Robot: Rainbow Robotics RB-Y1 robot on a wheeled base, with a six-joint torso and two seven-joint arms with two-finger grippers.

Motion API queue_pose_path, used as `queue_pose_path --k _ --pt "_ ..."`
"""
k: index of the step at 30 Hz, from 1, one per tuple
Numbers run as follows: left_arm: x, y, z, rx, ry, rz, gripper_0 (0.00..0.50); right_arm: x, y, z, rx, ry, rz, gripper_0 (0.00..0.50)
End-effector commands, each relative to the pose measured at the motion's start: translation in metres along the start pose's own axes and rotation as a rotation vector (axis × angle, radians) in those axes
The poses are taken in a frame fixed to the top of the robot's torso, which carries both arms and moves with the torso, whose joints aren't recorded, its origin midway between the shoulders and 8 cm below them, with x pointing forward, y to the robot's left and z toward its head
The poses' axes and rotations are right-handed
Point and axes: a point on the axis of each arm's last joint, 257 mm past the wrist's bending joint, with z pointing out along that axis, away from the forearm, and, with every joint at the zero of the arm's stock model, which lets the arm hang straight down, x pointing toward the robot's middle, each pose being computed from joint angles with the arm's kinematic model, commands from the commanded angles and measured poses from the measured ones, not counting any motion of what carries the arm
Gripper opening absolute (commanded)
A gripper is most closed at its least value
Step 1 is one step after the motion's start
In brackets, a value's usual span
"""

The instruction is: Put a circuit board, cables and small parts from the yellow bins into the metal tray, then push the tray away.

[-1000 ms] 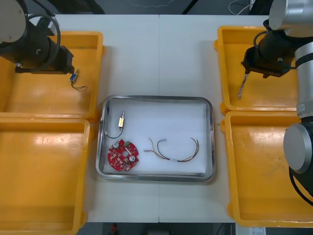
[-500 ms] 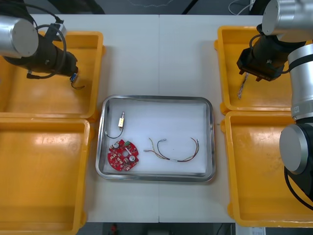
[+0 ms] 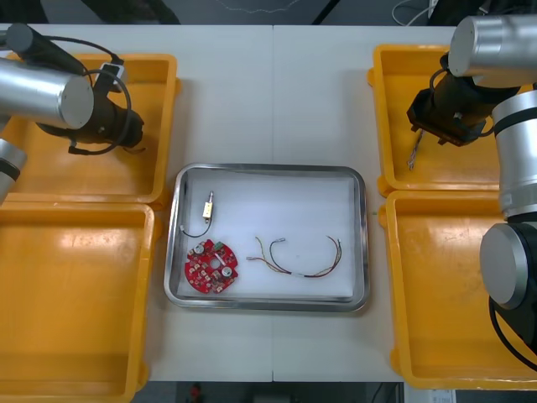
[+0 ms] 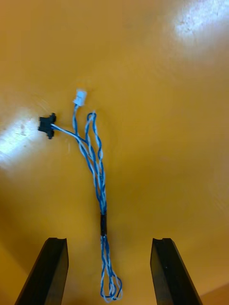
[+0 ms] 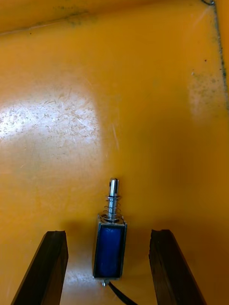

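Observation:
My left gripper should grab the small metal part by its flat-sided blue body [image 5: 109, 250] next, because the plunger [image 5: 113, 199] is round and has a loose spring wrapped around it.
My left gripper [image 3: 127, 128] hangs over the far left yellow bin [image 3: 50, 180]. In the left wrist view it [image 5: 109, 233] stands open astride a small metal part [image 5: 109, 240] with a blue body and a spring. Over the far right yellow bin [image 3: 457, 176], my right gripper [image 3: 424, 126] is open above a twisted blue and white cable [image 3: 414, 153]; the cable [image 4: 97, 181] runs out from between its fingers [image 4: 53, 267]. The metal tray [image 3: 268, 168] holds a round red circuit board [image 3: 211, 267], a small metal part with a yellow body and a black wire [image 3: 197, 225] and a red and yellow cable [image 3: 300, 259].
The near left yellow bin [image 3: 67, 302] and near right yellow bin [image 3: 457, 294] flank the tray. Bare table lies beyond the tray, between the two far bins.
My left arm has swung down and to the right over the small metal part, which it now hides in the front view. The right gripper has shifted slightly over the cable.

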Motion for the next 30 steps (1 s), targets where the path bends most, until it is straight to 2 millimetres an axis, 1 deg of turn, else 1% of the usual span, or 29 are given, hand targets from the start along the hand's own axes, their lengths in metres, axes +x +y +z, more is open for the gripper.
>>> queue_pose_path --k 1,5,6,7,8,13,15,20,22,24,30 --pt "-0.019 0.011 -0.002 -0.037 -0.041 0.082 0.500 0.008 0.005 0.007 -0.007 -0.001 0.028 0.500" --pt "-0.017 0.011 -0.001 -0.039 -0.036 0.085 0.500 0.012 0.003 0.017 -0.016 -0.009 0.046 0.500" --pt "-0.017 0.011 -0.001 -0.039 -0.035 0.087 0.398 0.013 0.004 0.019 -0.020 -0.013 0.047 0.500" --pt "-0.016 0.012 -0.001 -0.039 -0.032 0.087 0.111 0.014 0.005 0.020 -0.023 -0.014 0.060 0.500" --pt "-0.016 0.012 -0.001 -0.040 -0.030 0.089 0.001 0.015 0.005 0.020 -0.024 -0.013 0.083 0.500" --pt "-0.015 0.013 -0.001 -0.041 -0.027 0.087 0.000 0.022 0.014 0.022 -0.022 -0.007 0.097 0.500" --pt "-0.012 0.013 -0.001 -0.042 -0.016 0.087 0.000 0.026 0.012 0.025 -0.014 -0.004 0.089 0.500" --pt "-0.010 0.022 -0.007 -0.048 0.003 0.075 0.000 0.032 0.010 0.032 -0.011 -0.001 0.082 0.500" --pt "-0.009 0.025 -0.011 -0.052 0.013 0.067 0.000 0.033 0.009 0.036 -0.016 -0.007 0.081 0.500" --pt "-0.010 0.030 -0.019 -0.059 0.026 0.060 0.000 0.037 0.007 0.040 -0.015 -0.004 0.083 0.500" --pt "-0.009 0.039 -0.041 -0.075 0.065 0.039 0.000 0.039 0.006 0.041 -0.015 0.002 0.087 0.500"
